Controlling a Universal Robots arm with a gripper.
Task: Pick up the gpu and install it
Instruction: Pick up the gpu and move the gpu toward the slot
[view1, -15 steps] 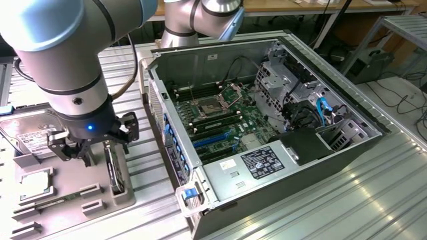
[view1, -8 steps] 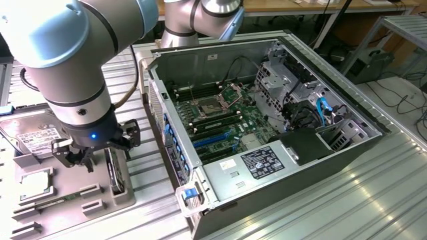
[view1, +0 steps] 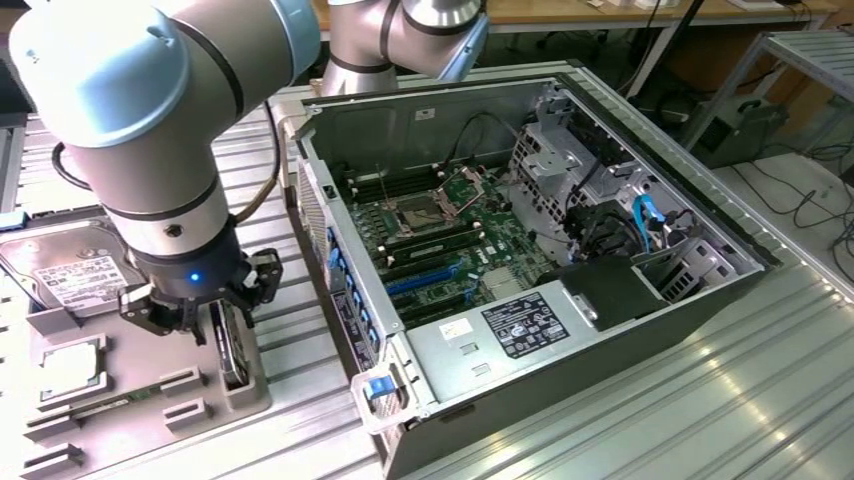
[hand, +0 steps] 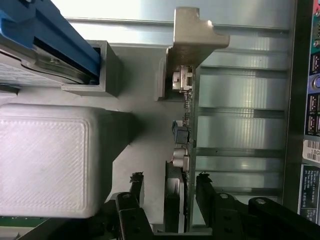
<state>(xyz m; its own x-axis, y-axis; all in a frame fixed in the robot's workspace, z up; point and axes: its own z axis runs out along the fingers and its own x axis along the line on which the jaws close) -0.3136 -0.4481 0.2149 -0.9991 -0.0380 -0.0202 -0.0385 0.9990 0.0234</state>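
Note:
The GPU's silver bracket flares out wide and is bent, so my gripper will next grab the GPU across its slim cooler end (view1: 227, 335), where flat sides face my fingers.
The gpu (view1: 236, 350) stands on edge in a slot of the grey holder tray (view1: 247, 400), on the exterior view's left beside the computer case. My gripper (view1: 207, 310) has come down over it. In the wrist view the gpu (hand: 182, 125) is seen edge-on, with its silver end bracket (hand: 192, 35) at the far end. My gripper (hand: 170, 182) is open. Its black fingers (hand: 137, 187) stand one on each side of the card, with a small gap between each and the card.
The open computer case (view1: 747, 245) lies on its side, showing the motherboard (view1: 454, 240) with blue slots. On the tray also sit a silver hard drive (view1: 74, 265), a square chip (view1: 67, 365) and memory sticks (view1: 107, 405). A white block (hand: 45, 160) stands beside the gripper.

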